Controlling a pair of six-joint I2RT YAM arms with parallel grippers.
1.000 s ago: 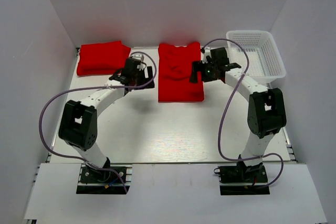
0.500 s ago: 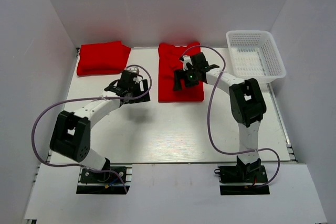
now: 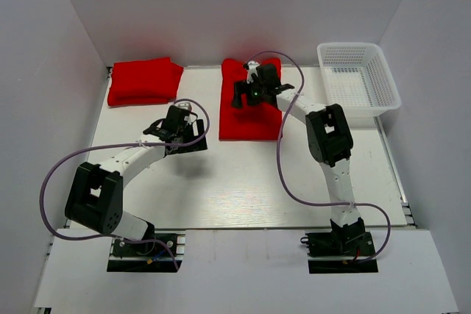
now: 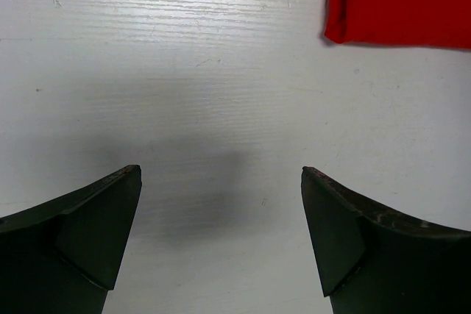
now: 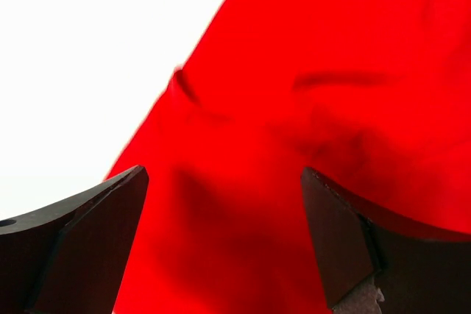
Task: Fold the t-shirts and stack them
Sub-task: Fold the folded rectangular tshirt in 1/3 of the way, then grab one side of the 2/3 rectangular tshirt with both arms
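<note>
My left gripper is going to grab the middle red t-shirt by its closest near corner next, to fold the t-shirt's near edge toward the back.
A folded red t-shirt (image 3: 249, 112) lies at the back middle of the table; it fills the right wrist view (image 5: 324, 79). A second folded red t-shirt (image 3: 143, 81) lies at the back left. My right gripper (image 3: 239, 95) is open and empty, over the upper part of the middle shirt (image 5: 221, 182). My left gripper (image 3: 175, 119) is open and empty over bare table, left of the middle shirt. A corner of that shirt (image 4: 401, 1) shows at the top right of the left wrist view.
A white mesh basket (image 3: 358, 75) stands at the back right. White walls close in the table on the left, back and right. Purple cables loop from both arms.
My right gripper has swung left and back, from the shirt's right edge to over its upper part. My left gripper has drawn back toward me and slightly left.
</note>
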